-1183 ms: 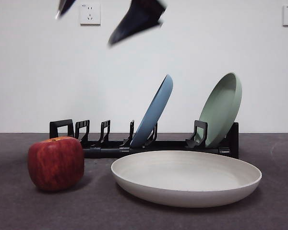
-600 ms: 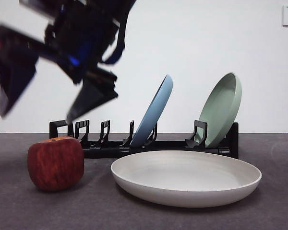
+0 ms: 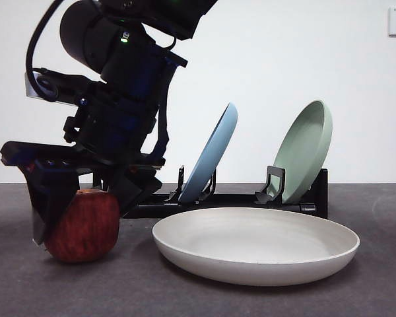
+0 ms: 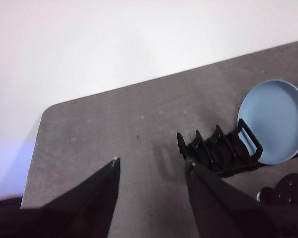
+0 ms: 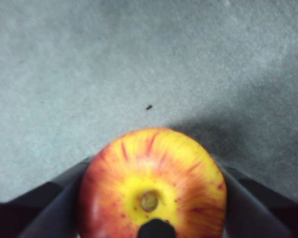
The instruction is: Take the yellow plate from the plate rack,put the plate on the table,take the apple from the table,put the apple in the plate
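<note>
My right gripper already holds the round sides of the apple [image 3: 86,228] and lifts it next, to put it in the white plate [image 3: 254,244].
The red apple [image 3: 86,228] stands on the table [image 3: 185,297] at the left; it fills the lower middle of the right wrist view [image 5: 151,193], yellow around its stem. My right gripper [image 3: 82,224] has come down over it and closed, with one jaw against each side of the apple [image 5: 151,198]. The white plate [image 3: 254,244] lies flat on the table to the right of the apple. The black plate rack [image 3: 237,198] stands behind it. My left gripper [image 4: 151,166] is open and empty, held above the table's corner beyond the rack's end [image 4: 216,148].
A blue plate [image 3: 214,155] and a pale green plate [image 3: 307,148] lean upright in the rack. The blue plate also shows in the left wrist view [image 4: 275,119]. A white wall stands behind the table.
The right arm has dropped from the top of the front view down onto the apple, its jaws now straddling it. The apple has shifted slightly right. The plates have not moved.
</note>
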Controlling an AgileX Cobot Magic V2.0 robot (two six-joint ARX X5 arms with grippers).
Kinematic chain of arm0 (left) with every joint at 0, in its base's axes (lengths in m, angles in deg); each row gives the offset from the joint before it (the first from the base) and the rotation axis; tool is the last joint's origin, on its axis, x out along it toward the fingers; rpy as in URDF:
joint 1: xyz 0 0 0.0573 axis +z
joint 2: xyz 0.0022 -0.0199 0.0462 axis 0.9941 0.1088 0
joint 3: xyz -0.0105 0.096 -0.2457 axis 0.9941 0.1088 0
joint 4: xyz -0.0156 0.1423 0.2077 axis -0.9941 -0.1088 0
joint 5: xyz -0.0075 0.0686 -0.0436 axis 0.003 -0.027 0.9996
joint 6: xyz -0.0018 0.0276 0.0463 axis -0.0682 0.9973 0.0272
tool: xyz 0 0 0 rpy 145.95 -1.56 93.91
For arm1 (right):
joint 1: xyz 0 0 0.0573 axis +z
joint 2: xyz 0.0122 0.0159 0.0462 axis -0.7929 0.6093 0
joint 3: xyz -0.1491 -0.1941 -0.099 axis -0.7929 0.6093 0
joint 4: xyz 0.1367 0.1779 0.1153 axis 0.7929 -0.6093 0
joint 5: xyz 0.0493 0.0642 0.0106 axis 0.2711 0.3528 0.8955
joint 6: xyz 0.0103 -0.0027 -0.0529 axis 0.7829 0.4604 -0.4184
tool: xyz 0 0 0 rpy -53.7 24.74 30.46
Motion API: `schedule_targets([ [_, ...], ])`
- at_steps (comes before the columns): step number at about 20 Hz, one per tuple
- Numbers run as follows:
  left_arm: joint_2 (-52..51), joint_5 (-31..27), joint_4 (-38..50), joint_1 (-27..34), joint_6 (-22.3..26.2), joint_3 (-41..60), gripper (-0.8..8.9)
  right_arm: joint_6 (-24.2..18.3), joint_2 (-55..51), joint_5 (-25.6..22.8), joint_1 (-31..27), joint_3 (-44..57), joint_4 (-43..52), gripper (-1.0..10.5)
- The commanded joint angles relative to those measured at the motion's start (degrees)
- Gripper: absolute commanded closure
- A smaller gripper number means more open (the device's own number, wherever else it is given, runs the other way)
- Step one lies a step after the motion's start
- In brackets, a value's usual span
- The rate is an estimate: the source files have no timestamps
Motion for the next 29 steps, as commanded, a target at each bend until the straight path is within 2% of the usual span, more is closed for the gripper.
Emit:
schedule_targets([
  [1, -0.2, 0.2, -0.3, 0.2, 0.1, 0.2, 5.93, 0.0, 0.6, 0.0, 0.2, -0.1, 0.3, 9.6],
  [5, -0.2, 0.7, -0.2, 0.2, 0.1, 0.2, 5.93, -0.1, -1.4, -0.2, -0.7, -0.2, -0.2, 9.6],
  [9, 0.4, 1.1, 0.6, 0.2, 0.4, 0.2, 5.93, -0.3, -8.8, -0.2, -2.7, -0.2, -5.8, 9.6],
  [18, 6.6, 11.7, 3.0, 0.1, 2.2, 0.2, 5.93, -0.2, -26.5, -0.2, -12.3, -0.2, -27.5, 9.6],
  [22, 8.7, 16.2, 5.4, 0.1, 3.3, 0.2, 5.98, 2.8, -28.9, -0.2, -16.3, 0.0, -36.5, 9.6],
  [24, 8.9, 17.7, 5.8, -0.1, 3.3, 0.2, 5.98, 3.2, -28.9, -0.2, -16.9, 2.0, -35.6, 9.6],
  [29, 8.9, 18.8, 5.3, -0.2, 3.3, 0.2, 5.98, 7.8, -28.8, -0.2, -16.7, 14.8, -18.4, 9.6],
])
